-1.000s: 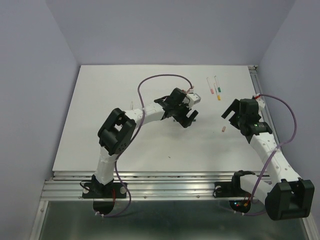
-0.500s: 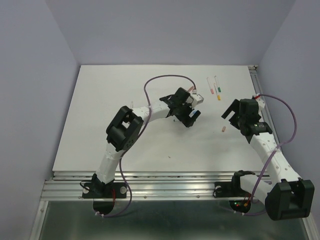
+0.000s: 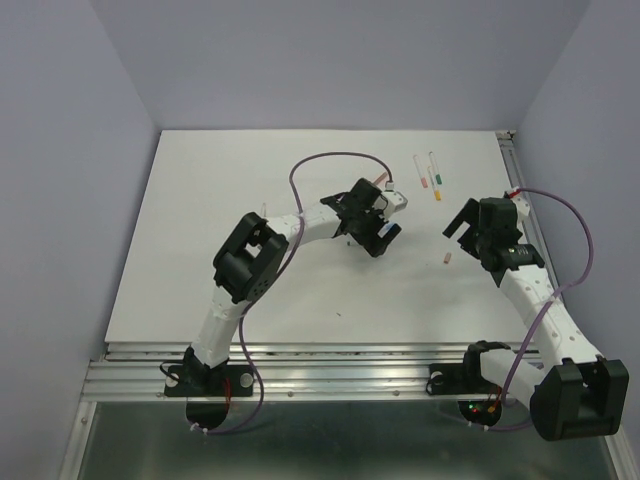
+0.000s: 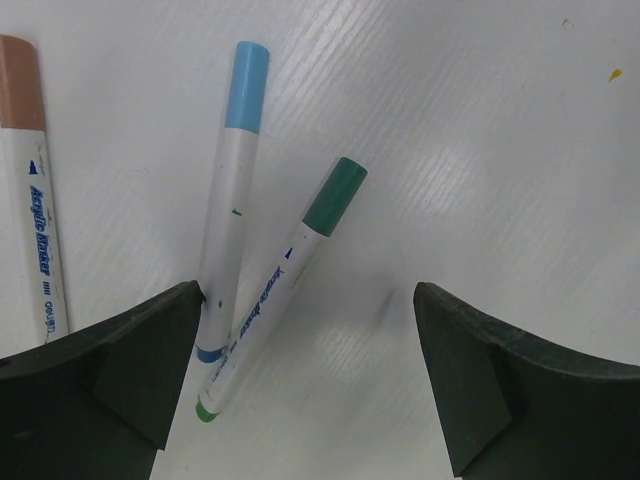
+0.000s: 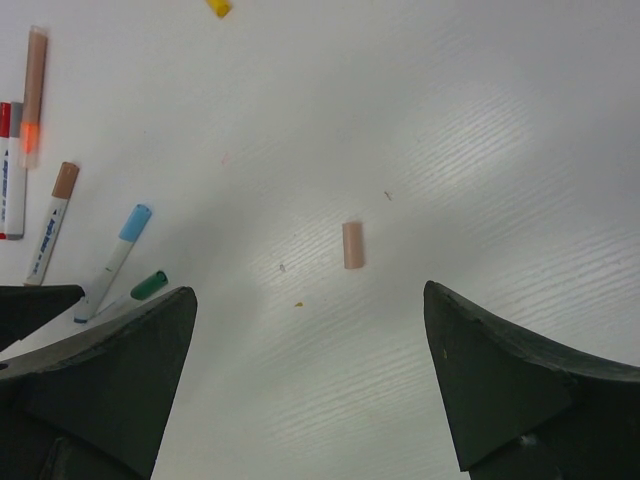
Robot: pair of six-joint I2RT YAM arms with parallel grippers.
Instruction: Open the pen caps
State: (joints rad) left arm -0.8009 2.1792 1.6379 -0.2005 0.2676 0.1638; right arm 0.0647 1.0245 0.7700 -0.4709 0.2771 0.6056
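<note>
My left gripper grabs the green-capped pen by the end of its body away from its cap (image 4: 237, 358) next. That leaves the cap free for my right gripper to open.
In the left wrist view, three white-barrelled pens lie capped on the table: one with a light blue cap (image 4: 246, 85), one with a green cap (image 4: 335, 196), one with a brown cap (image 4: 20, 85). My left gripper (image 4: 308, 292) is open and empty just above them, with the blue and green barrels by its left finger. In the top view it (image 3: 378, 232) hovers mid-table. My right gripper (image 5: 310, 295) is open and empty, above a loose peach cap (image 5: 352, 245) that lies alone on the table (image 3: 447, 258). In the top view the right gripper (image 3: 465, 222) hovers right of centre.
Three more pens (image 3: 430, 172) lie at the back right of the white table (image 3: 250, 290). In the right wrist view a red pen (image 5: 8, 170) and a peach pen (image 5: 35, 95) lie at far left. A yellow piece (image 5: 218, 7) is at the top edge. A rail (image 3: 520, 190) runs along the right side.
My left arm's elbow has swung right and its gripper has turned and shifted slightly over the pens. The right arm has not moved.
</note>
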